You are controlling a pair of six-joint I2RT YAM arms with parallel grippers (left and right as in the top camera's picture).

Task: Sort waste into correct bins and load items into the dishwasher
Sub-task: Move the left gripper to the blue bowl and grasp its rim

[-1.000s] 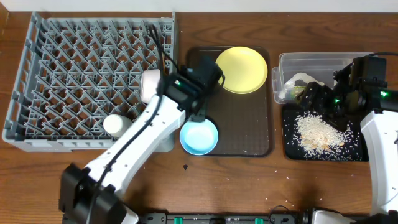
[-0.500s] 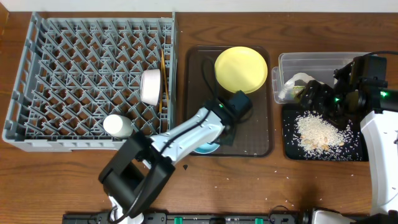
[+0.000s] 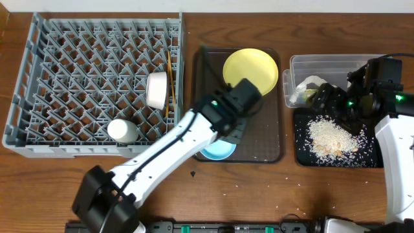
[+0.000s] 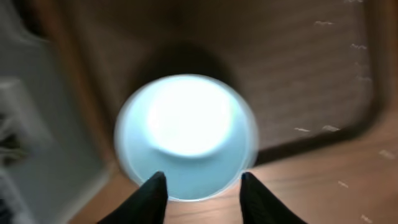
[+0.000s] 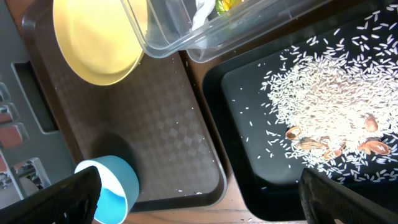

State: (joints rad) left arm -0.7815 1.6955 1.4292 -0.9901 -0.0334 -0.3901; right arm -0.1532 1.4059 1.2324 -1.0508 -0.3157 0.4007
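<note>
My left gripper picks up the light blue bowl by its rim (image 3: 218, 158) next, since the opposite rim stays free to load into the dish rack (image 3: 77, 65).
The light blue bowl (image 3: 217, 151) (image 4: 186, 130) stands on the dark brown serving tray (image 3: 265, 139), at its front left. My left gripper (image 4: 202, 186) is open, just above the bowl's near rim, one finger on each side. The yellow plate (image 3: 251, 71) (image 5: 96, 43) lies at the tray's back. In the grey dish rack (image 3: 77, 65) are the white bowl (image 3: 157, 90), the cream cup (image 3: 121, 131) and the chopsticks (image 3: 170, 77). My right gripper (image 5: 205, 199) is wide open and empty, above the black tray (image 3: 362, 155) of rice grains (image 3: 330, 136).
The clear tub (image 3: 336, 66) behind the black tray holds crumpled white paper (image 3: 309, 83) and the yellow-and-green wrapper (image 3: 312, 95). A few grains lie on the wooden table (image 3: 291, 194) in front of the trays. My left arm crosses the rack's front right corner.
My left arm has swung from the rack's right edge out over the brown tray and now hangs above the blue bowl. My right arm has not moved.
</note>
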